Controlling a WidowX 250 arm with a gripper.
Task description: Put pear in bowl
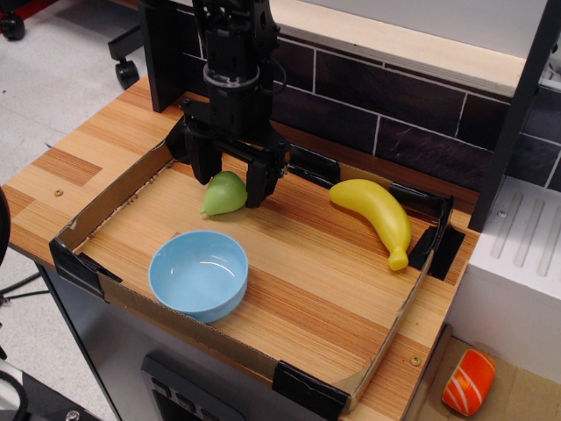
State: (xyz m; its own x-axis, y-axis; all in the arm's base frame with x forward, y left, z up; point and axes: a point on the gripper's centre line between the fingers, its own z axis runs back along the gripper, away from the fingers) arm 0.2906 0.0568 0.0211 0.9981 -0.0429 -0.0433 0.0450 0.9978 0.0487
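Note:
My gripper needs to pick up the pear by its wide rounded body (228, 189) next, to put it in the bowl (198, 274).
The light-green pear (223, 196) lies on its side on the wooden tray floor, tip pointing left. My black gripper (230, 186) is open and straddles the pear, one finger behind its left side and one finger (257, 184) at its right side. I cannot tell whether the fingers touch it. The light-blue bowl (198, 274) sits empty near the front left of the tray, in front of the pear.
A yellow banana (375, 216) lies at the right of the cardboard-walled tray (88, 210). The yellow potato-like lump is hidden behind the arm. A dark tiled wall (386, 123) stands behind. An orange-and-white toy (467, 382) lies off the table at bottom right.

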